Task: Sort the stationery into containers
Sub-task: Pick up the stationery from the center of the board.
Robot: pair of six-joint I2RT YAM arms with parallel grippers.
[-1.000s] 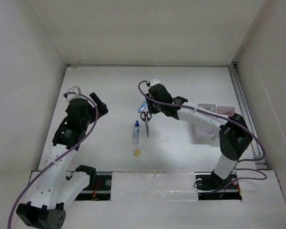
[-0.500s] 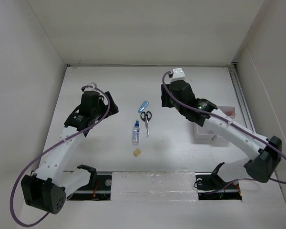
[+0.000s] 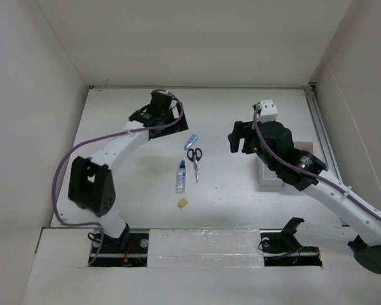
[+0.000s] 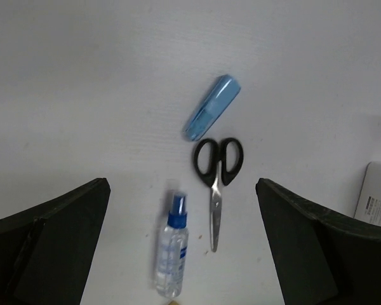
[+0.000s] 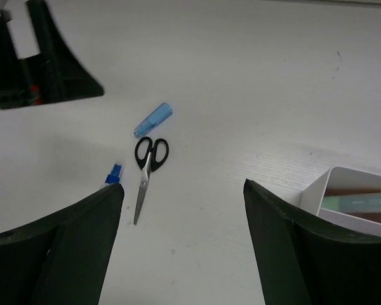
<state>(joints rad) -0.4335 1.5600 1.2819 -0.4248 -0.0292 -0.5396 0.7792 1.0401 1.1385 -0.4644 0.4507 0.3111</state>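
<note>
My left gripper grabs the light blue marker by its end nearest the scissors next, leaving the marker's far end for handover to my right gripper.
Black-handled scissors lie mid-table, also in both wrist views. A blue-capped glue bottle lies left of them, and a light blue marker lies just beyond. A small yellow eraser sits nearer the front. My left gripper hangs open above and behind these items, holding nothing. My right gripper is open and empty, right of the scissors. The containers sit under my right arm, mostly hidden.
One white bin at the right wrist view's right edge holds a pale green marker. A pinkish bin shows behind the right arm. White walls enclose the table on three sides. A bin corner shows at right.
My right gripper drew back rightward from the scissors toward the bins and opened. My left arm swung from the table's left side to the far middle, behind the stationery.
</note>
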